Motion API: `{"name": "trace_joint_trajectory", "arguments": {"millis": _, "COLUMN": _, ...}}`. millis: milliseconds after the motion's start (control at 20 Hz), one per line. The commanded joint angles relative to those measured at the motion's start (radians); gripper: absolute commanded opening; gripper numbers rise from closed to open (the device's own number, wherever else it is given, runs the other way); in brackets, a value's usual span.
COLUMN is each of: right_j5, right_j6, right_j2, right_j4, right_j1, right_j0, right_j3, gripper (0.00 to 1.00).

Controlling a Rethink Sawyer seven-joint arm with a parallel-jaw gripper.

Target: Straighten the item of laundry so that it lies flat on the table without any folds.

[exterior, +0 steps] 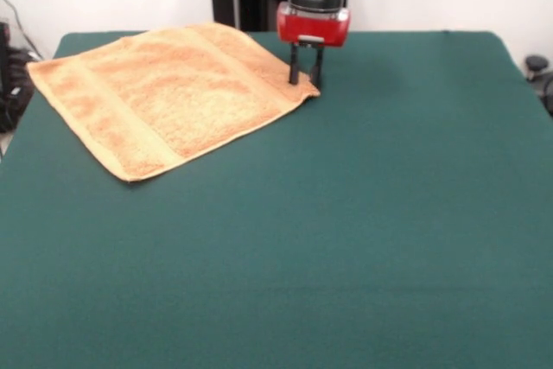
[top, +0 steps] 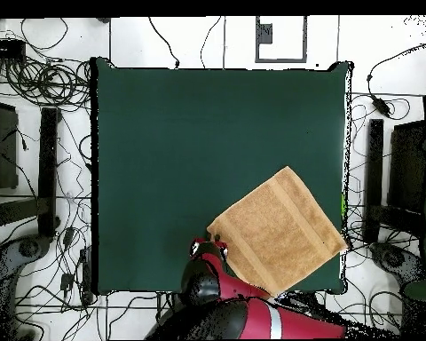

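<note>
The towel should lie square and smooth, so my gripper should next grab it by the corner [exterior: 308,89] beside the woven band.
The item of laundry [exterior: 173,92] is an orange-tan towel spread out on the table [exterior: 363,231], turned at an angle at the far left in the front view. Woven bands run near two of its edges. No large fold shows. My gripper [exterior: 306,82] points straight down at the towel's right corner, its two black fingers [exterior: 294,66] apart with the tips at the cloth. In the overhead view the towel [top: 277,231] lies at the table's [top: 190,151] lower right, with the gripper [top: 215,241] at its left corner. I cannot tell whether the tips touch the fabric.
One towel corner reaches the table's side edge [top: 345,240], and another lies close to the edge beside the robot. Cables and black stands [top: 48,169] crowd the floor around the table.
</note>
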Motion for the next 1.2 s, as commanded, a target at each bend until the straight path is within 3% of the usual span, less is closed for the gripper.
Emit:
{"name": "trace_joint_trajectory", "arguments": {"millis": 50, "right_j5": 0.059, "right_j6": 0.259, "right_j2": 0.150, "right_j4": 0.021, "right_j1": 0.088, "right_j0": 0.000, "right_j3": -0.142, "gripper": 0.00}}
{"name": "trace_joint_trajectory", "arguments": {"millis": 750, "right_j5": 0.047, "right_j6": 0.282, "right_j2": 0.168, "right_j4": 0.029, "right_j1": 0.091, "right_j0": -0.002, "right_j3": -0.140, "gripper": 0.00}}
{"name": "trace_joint_trajectory", "arguments": {"millis": 1200, "right_j5": 0.061, "right_j6": 0.329, "right_j2": 0.180, "right_j4": 0.148, "right_j1": 0.069, "right_j0": 0.063, "right_j3": -0.156, "gripper": 0.00}}
